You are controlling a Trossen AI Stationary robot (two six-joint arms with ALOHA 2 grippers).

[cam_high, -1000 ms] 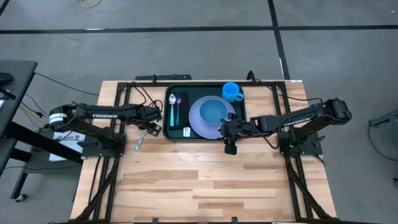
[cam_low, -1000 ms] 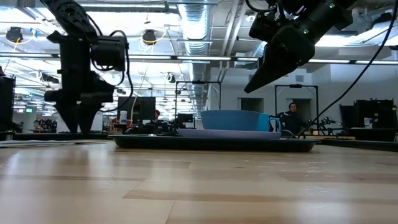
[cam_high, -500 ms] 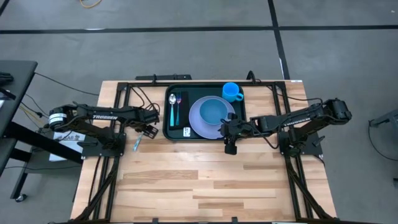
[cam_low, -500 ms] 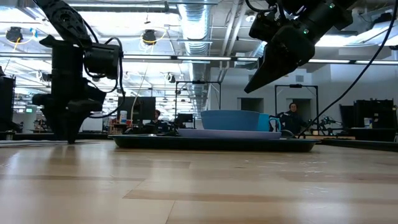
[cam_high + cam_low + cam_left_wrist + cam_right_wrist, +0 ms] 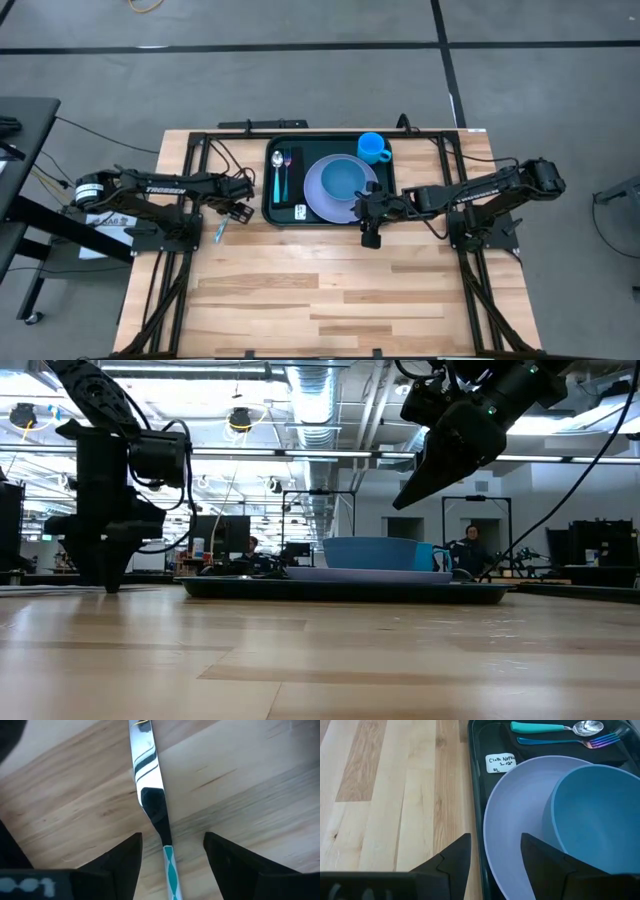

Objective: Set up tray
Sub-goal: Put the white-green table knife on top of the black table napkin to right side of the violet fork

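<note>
Both fingers of my left gripper reach down to the wood beside the knife's teal handle (image 5: 221,231) (image 5: 171,862). My left gripper should close on the knife now.
The dark tray (image 5: 300,143) sits at the table's far middle. On it are a lavender plate (image 5: 318,196) with a blue bowl (image 5: 345,178), a blue cup (image 5: 373,148), and a black napkin (image 5: 296,185) bearing a spoon (image 5: 277,172) and a fork (image 5: 288,168). A knife (image 5: 150,780) with a teal handle (image 5: 171,870) lies flat on the wood to the left of the tray. My left gripper (image 5: 170,865) points down over it, open, one finger on either side of the handle. My right gripper (image 5: 492,865) hangs open above the tray's near edge.
A white label (image 5: 501,763) lies on the napkin's near end. Bare wood (image 5: 330,290) covers the table's near half. Black frame rails (image 5: 170,270) run along both sides, and cables (image 5: 225,155) lie near the tray's far left corner.
My left gripper has come down toward the table and shifted a little toward the left edge, ending low over the knife. It has stayed open. The right arm has kept still.
</note>
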